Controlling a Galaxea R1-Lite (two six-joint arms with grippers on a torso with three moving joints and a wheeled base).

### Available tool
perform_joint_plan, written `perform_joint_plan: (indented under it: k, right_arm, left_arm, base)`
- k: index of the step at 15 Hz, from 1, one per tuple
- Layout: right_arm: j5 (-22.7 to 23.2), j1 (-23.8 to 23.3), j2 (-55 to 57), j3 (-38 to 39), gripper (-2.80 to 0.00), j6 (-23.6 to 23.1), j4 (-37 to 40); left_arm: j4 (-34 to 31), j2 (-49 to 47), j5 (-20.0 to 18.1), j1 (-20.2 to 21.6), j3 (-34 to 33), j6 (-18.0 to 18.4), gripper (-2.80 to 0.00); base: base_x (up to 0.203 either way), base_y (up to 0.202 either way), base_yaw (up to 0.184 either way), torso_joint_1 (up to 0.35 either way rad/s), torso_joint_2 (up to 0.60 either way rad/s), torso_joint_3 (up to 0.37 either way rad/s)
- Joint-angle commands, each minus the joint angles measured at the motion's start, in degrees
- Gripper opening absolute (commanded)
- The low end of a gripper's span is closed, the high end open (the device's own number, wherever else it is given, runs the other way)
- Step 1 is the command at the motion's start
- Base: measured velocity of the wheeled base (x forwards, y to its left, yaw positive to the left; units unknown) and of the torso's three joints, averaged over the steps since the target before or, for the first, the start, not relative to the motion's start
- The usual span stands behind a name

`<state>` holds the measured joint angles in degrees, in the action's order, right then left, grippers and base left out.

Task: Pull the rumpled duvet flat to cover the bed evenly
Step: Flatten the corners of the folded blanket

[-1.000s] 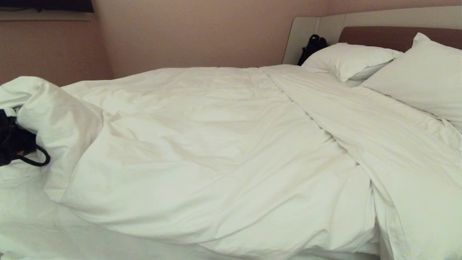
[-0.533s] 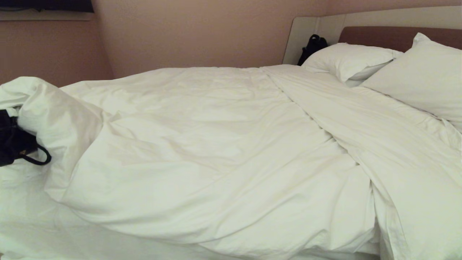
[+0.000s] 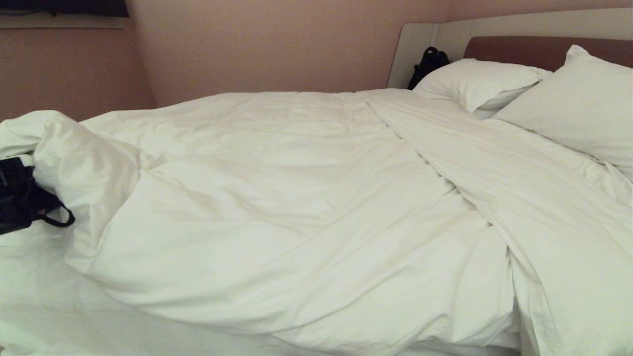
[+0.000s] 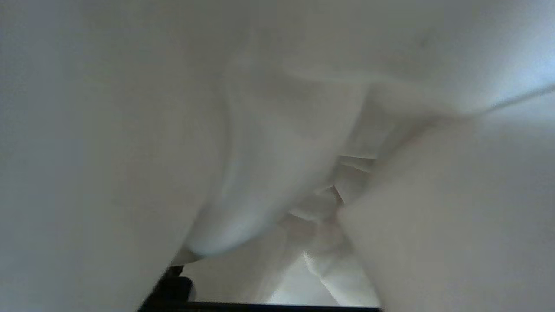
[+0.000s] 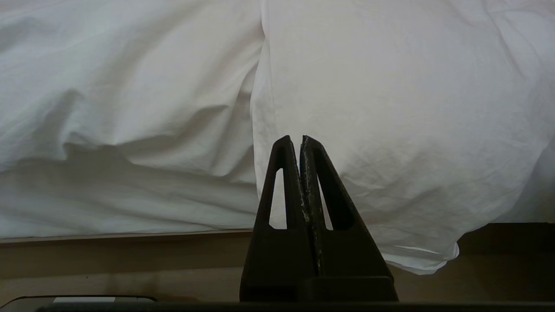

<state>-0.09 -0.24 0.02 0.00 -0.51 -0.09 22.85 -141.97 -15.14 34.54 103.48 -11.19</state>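
Note:
My left gripper takes hold of the duvet by its bunched foot-end fold next, to pull the duvet flat over the bare fitted sheet.
The white duvet lies rumpled across the bed, with long creases and a turned-back band near the pillows. Its left corner is bunched into a raised fold. My left gripper is at the far left, black, pushed into that fold with its fingertips hidden by cloth. In the left wrist view duvet fills everything; one dark finger stands far out to the side, so the gripper is open. My right gripper is shut and empty, low beside the bed, facing the overhanging duvet.
Two white pillows lean on the headboard, and a black bag sits in the far corner. Bare fitted sheet shows at the near left. The bed base runs under the duvet's hem. Pink walls stand behind.
The bunched fold at the left has sunk a little. My left gripper has shifted slightly lower and toward the fold. The rest of the duvet is unchanged.

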Motion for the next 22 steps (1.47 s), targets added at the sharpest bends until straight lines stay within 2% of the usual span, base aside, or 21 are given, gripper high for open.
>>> perform_joint_plan:
  k: [1,18,19,20,22]
  right_arm:
    - [0.0,-0.02,-0.02,0.0,-2.8,-0.02,0.0]
    - [0.0,0.03,-0.02,0.0,-2.8,-0.02,0.0]
    - [0.0,-0.02,-0.02,0.0,-2.8,-0.02,0.0]
    - [0.0,-0.02,-0.02,0.0,-2.8,-0.02,0.0]
    - [0.0,0.01,-0.02,0.0,-2.8,-0.02,0.0]
  left_arm:
    - [0.07,-3.34,0.47,0.01,1.08,-0.09,0.0]
    - [-0.56,-8.06,1.52,0.0,3.48,-0.06,0.0]
    - [-0.59,-8.06,1.52,0.01,3.48,-0.06,-1.13]
    - [-0.61,-8.05,1.52,-0.02,3.47,-0.06,-2.8]
    - [-0.52,-8.06,1.52,0.01,3.48,-0.06,-2.8]
  base:
    - [0.0,0.0,0.0,0.0,0.0,0.0]
    - [0.0,0.0,0.0,0.0,0.0,0.0]
    - [0.0,0.0,0.0,0.0,0.0,0.0]
    - [0.0,0.0,0.0,0.0,0.0,0.0]
    - [0.0,0.0,0.0,0.0,0.0,0.0]
